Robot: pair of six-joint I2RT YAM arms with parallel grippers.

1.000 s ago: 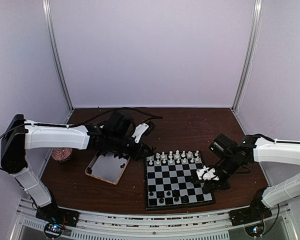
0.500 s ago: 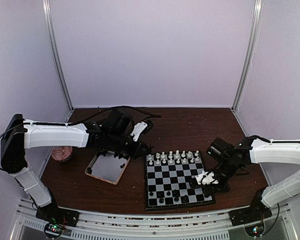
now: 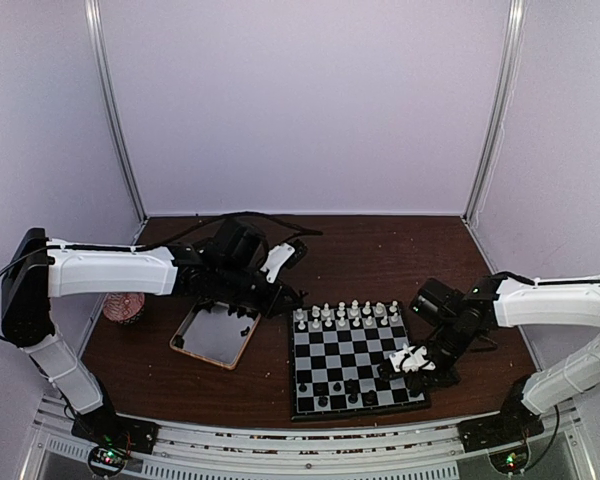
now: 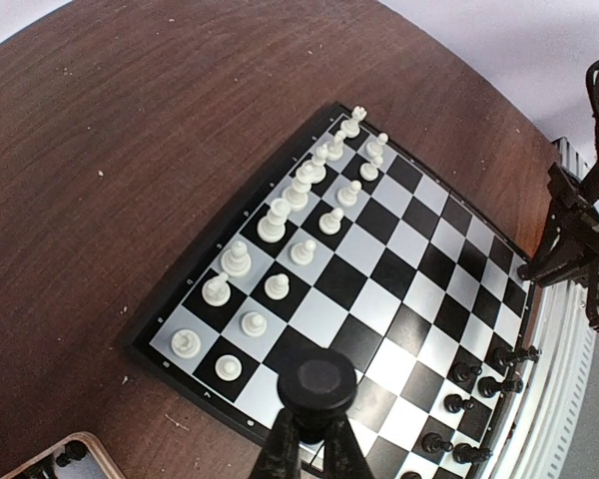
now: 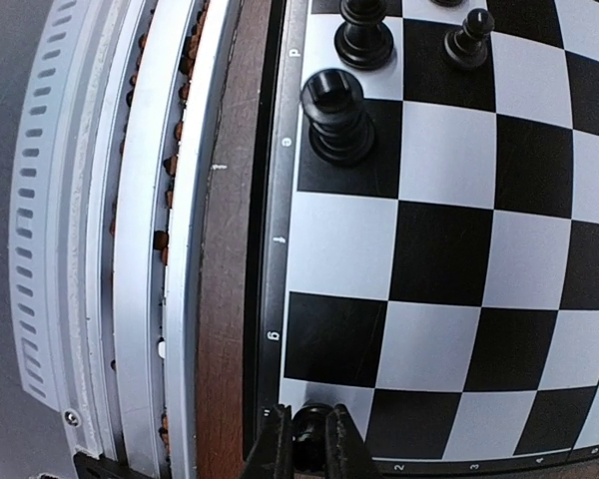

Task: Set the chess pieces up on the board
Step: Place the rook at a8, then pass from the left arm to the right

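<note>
The small black piece sits low within the light corner square, its neighbouring squares empty, so the piece would land there. It is time for my right gripper to open now.
The board lies right of centre on the brown table. Two rows of white chess pieces line its far edge. A few black chess pieces stand near its front edge. My left gripper hovers by the board's far left corner. In the left wrist view this gripper is shut on a black piece, whose round base faces the camera. My right gripper is low over the board's near right part. The right wrist view shows it shut on a small black piece above a light corner square.
A shallow wooden-rimmed tray with a few black pieces sits left of the board. A reddish round object lies at the far left. A black rook and two more black pieces stand along the board edge ahead of my right gripper.
My right gripper has come a little lower and nearer over the board's right side with its piece. The left gripper has barely moved, still shut on its piece.
</note>
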